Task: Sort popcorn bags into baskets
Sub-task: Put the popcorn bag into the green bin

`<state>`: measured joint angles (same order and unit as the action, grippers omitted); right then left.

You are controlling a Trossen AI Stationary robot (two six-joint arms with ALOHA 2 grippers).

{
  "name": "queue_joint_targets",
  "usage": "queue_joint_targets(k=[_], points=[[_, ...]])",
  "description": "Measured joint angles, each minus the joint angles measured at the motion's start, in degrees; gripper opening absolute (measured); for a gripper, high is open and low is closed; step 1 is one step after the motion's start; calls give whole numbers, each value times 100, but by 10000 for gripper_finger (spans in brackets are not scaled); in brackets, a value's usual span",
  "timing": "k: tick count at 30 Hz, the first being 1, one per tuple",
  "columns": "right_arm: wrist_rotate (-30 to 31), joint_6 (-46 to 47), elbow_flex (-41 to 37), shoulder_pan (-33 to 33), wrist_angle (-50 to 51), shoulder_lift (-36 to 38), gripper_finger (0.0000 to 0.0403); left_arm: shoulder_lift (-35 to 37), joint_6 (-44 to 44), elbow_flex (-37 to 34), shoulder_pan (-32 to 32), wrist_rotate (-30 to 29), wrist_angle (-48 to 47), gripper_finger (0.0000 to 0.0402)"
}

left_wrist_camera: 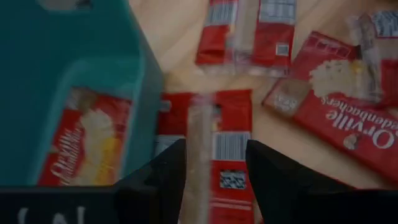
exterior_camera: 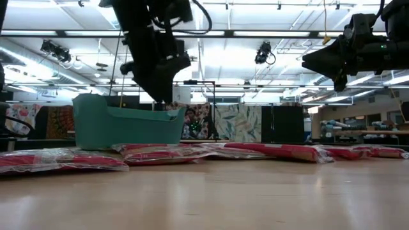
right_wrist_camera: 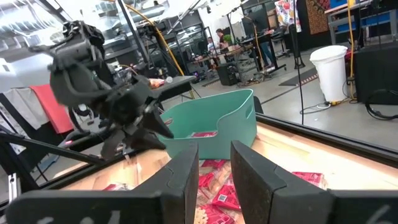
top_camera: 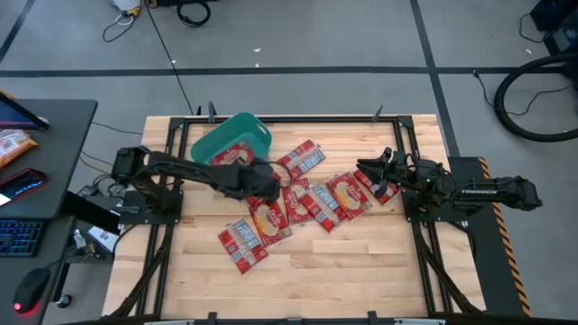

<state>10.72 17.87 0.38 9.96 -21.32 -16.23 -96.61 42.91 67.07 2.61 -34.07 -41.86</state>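
My left gripper grabs the red bag (left_wrist_camera: 202,149) by its side edge beside the barcode next, to sort this popcorn bag into the teal basket.
The teal basket (top_camera: 237,134) stands at the far left of the table with one red popcorn bag (top_camera: 230,156) lying flat in it. Several more red bags (top_camera: 318,204) lie flat on the wood in the middle. My left gripper (top_camera: 264,184) hovers just beside the basket's right wall (left_wrist_camera: 144,93), open. In the left wrist view its fingers (left_wrist_camera: 171,174) stand on either side of a bag lying printed side down (left_wrist_camera: 229,134), above it and not touching. My right gripper (top_camera: 372,170) is open and raised over the rightmost bag (top_camera: 383,187). It faces the basket (right_wrist_camera: 217,124).
Two bags (top_camera: 244,244) lie nearer the table's near edge, one (top_camera: 302,159) toward the far side. A desk with a keyboard and an orange packet (top_camera: 13,144) stands left of the table. Bare wood (top_camera: 361,271) shows along the near side.
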Motion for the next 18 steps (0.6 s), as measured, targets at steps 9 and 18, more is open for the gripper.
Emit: queue_joint_targets(k=[9,18], points=[[9,2,0,2,0,0,98,-1271,590,983,59,329,-810,171],[0,2,0,2,0,0,98,-2677,809,2487,19,615,-1979,171]])
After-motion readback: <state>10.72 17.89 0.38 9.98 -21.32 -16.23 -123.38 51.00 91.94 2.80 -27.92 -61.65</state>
